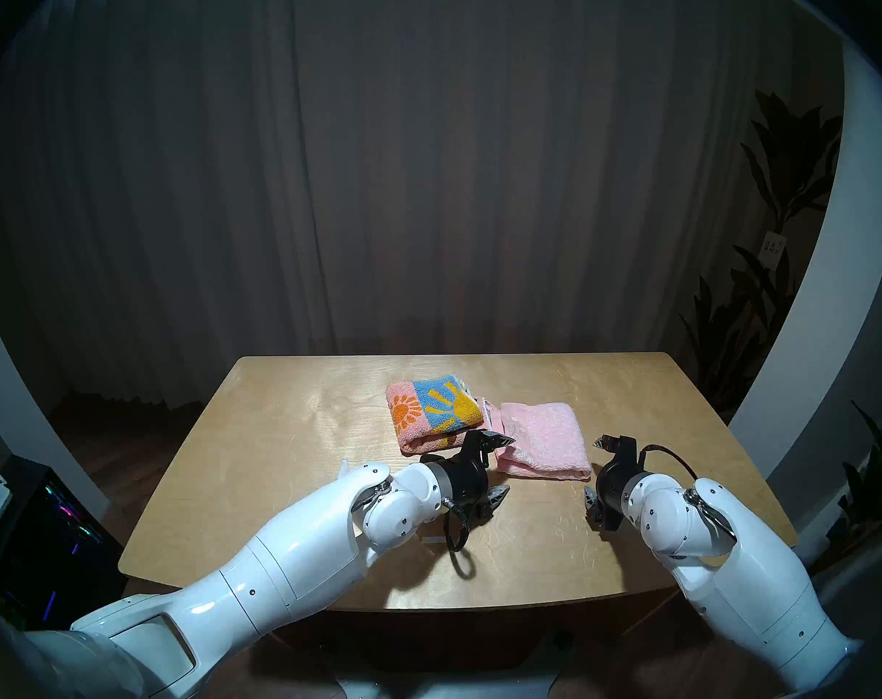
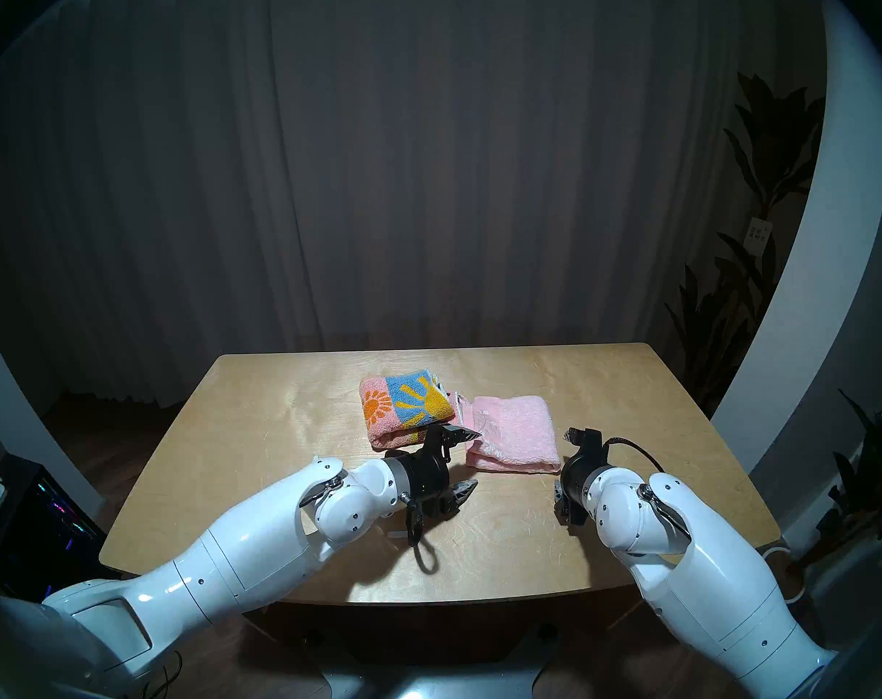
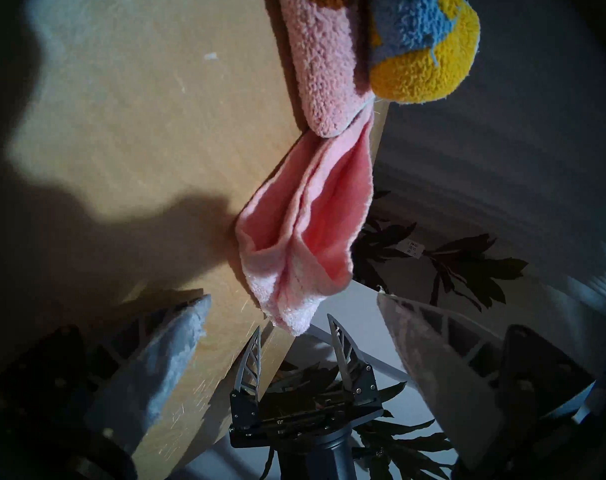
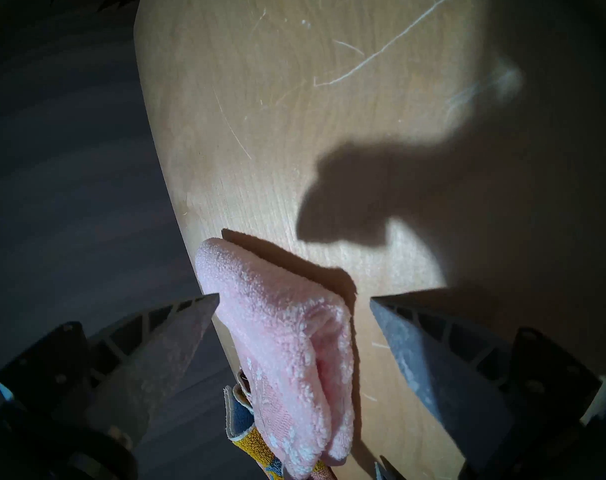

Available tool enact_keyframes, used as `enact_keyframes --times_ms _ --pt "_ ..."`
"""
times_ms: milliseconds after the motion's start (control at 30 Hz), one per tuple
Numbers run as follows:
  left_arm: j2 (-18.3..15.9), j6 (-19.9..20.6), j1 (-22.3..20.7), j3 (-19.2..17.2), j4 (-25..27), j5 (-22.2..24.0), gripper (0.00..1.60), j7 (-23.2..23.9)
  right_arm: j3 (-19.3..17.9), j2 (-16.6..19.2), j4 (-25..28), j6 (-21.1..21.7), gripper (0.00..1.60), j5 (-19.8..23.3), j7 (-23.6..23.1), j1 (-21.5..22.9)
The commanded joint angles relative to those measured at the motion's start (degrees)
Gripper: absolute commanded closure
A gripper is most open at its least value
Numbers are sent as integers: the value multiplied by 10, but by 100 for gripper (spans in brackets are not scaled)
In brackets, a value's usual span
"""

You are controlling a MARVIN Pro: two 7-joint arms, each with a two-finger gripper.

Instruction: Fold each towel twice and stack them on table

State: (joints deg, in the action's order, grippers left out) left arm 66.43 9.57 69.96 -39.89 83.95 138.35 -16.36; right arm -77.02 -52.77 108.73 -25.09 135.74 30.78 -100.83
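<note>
My left gripper needs to grab the pink towel next at its open-layered edge, by that edge's free corner [image 1: 503, 468], because the sunflower towel [image 1: 431, 413] crowds one end of that edge.
Two folded towels lie side by side on the table [image 1: 277, 456]. The sunflower towel [image 1: 431, 413] [image 2: 406, 413] is on the left, and the plain pink towel [image 1: 545, 446] [image 2: 514, 435] touches its right edge. My left gripper [image 1: 499, 468] [image 2: 471, 460] is open at the pink towel's left end, its far finger over the towel's edge. My right gripper [image 1: 596, 473] [image 2: 564, 466] is open just off the pink towel's right end. In the left wrist view the pink towel [image 3: 301, 233] shows its open layers. The right wrist view shows its rounded fold [image 4: 284, 330].
Small white tape marks [image 1: 431, 539] sit on the wood near my left wrist. A dark curtain hangs behind the table. Plants [image 1: 781, 279] stand at the right, and a lit computer case [image 1: 51, 531] stands on the floor at the left.
</note>
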Motion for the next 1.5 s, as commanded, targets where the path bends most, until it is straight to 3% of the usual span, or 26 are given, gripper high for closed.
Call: enact_keyframes --times_ms 0,1133,1467 --pt "17 -2 -17 4 -18 -15 0 6 9 -6 -10 2 0 4 6 3" --pt "56 -8 -61 33 -123 -42 0 -4 65 -45 -107 6 0 -19 -7 65" --pt "57 -8 -56 33 -136 -44 0 17 70 -52 -132 7 0 -24 -10 67"
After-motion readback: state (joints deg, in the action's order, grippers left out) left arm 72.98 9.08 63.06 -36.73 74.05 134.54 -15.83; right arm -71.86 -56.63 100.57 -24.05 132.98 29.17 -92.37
